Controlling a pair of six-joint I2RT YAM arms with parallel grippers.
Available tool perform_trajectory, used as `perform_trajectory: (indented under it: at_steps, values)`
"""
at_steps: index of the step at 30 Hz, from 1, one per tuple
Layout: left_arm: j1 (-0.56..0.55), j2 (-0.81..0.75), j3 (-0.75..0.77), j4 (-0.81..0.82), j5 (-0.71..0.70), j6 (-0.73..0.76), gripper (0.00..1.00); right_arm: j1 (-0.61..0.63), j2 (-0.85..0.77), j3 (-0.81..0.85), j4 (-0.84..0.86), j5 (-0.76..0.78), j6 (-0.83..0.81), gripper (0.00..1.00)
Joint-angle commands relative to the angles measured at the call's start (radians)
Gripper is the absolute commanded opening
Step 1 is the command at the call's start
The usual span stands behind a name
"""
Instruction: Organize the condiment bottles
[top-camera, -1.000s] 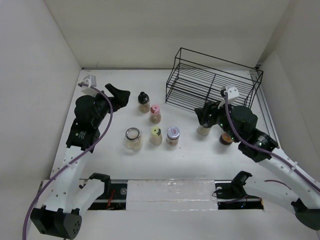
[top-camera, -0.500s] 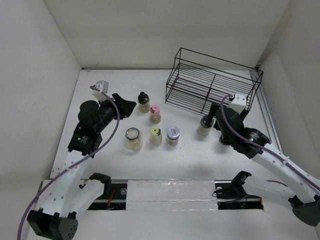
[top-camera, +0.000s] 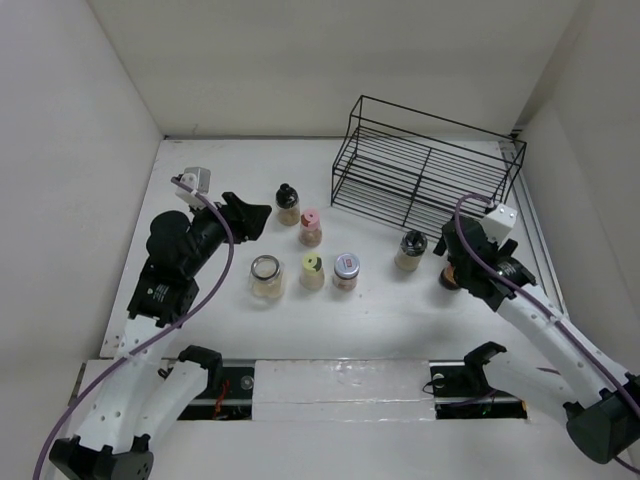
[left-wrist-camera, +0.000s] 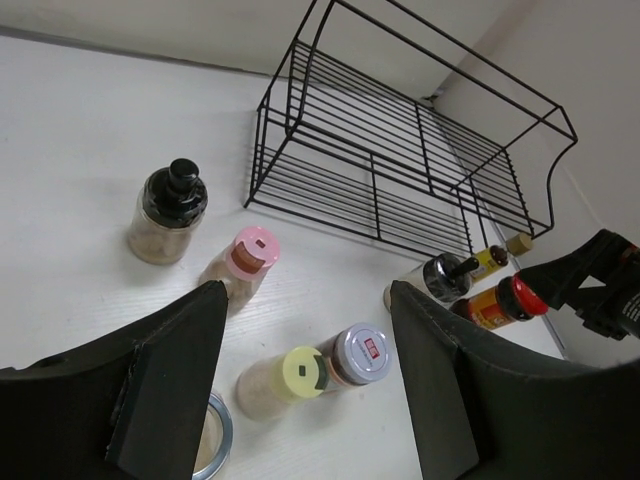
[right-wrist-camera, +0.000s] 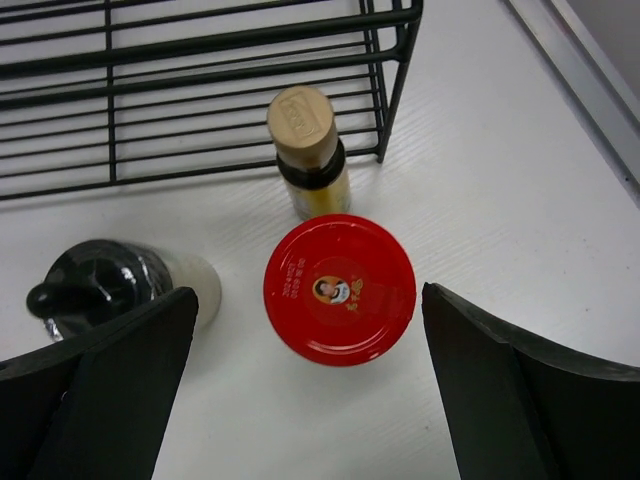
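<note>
My right gripper grabs the red-capped jar by its red cap (right-wrist-camera: 340, 290) next, since the jar's base stays free to stand on the rack.
Several condiment bottles stand on the white table. On the left are a black-cap bottle (top-camera: 288, 203), a pink-cap one (top-camera: 310, 228), an open silver-rimmed jar (top-camera: 266, 277), a yellow-green-cap one (top-camera: 312, 271) and a silver-cap one (top-camera: 346, 270). My left gripper (top-camera: 246, 214) is open and empty, left of them; its wrist view looks down over the yellow-green cap (left-wrist-camera: 295, 375) and silver cap (left-wrist-camera: 357, 355). My right gripper (right-wrist-camera: 308, 295) is open above the red-cap jar (right-wrist-camera: 340, 288), with a jaw on each side. A slim amber bottle (right-wrist-camera: 303, 140) and a black-knob bottle (right-wrist-camera: 100, 285) stand beside it.
A black wire rack (top-camera: 440, 122) stands at the back right, just behind the amber bottle; it also shows in the right wrist view (right-wrist-camera: 240, 42). White walls close in the table on the left, back and right. The arm bases sit at the near edge.
My right gripper has left the black-knob bottle and swung right, now over the red-cap jar. The left arm has shifted slightly, with its gripper still open.
</note>
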Motion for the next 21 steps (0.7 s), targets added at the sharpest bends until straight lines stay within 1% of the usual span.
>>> perform_trajectory:
  at_steps: [1,4,6,7,11,14,16,21]
  values:
    - [-0.004,0.008,0.029,0.034,0.015,0.017,0.63,-0.039,0.000,-0.023,0.076,-0.017,-0.023,1.00]
    - [-0.004,0.017,0.029,0.034,0.024,0.017,0.63,-0.080,0.020,-0.032,0.111,-0.027,-0.049,1.00]
    - [-0.004,0.028,0.029,0.034,0.033,0.017,0.63,-0.102,0.020,-0.059,0.154,-0.078,-0.109,1.00]
    - [-0.004,0.028,0.029,0.043,0.033,0.017,0.63,-0.125,0.020,-0.060,0.189,-0.130,-0.118,1.00]
    - [-0.004,0.028,0.029,0.043,0.033,0.017,0.63,-0.152,0.020,-0.080,0.217,-0.165,-0.128,0.98]
    - [-0.004,0.037,0.029,0.043,0.042,0.017,0.63,-0.181,0.020,-0.090,0.241,-0.201,-0.137,0.95]
    - [-0.004,0.037,0.029,0.043,0.042,0.017,0.61,-0.195,0.029,-0.113,0.260,-0.231,-0.146,0.88]
    - [-0.004,0.037,0.029,0.043,0.042,0.017,0.61,-0.195,0.029,-0.124,0.260,-0.256,-0.137,0.88]
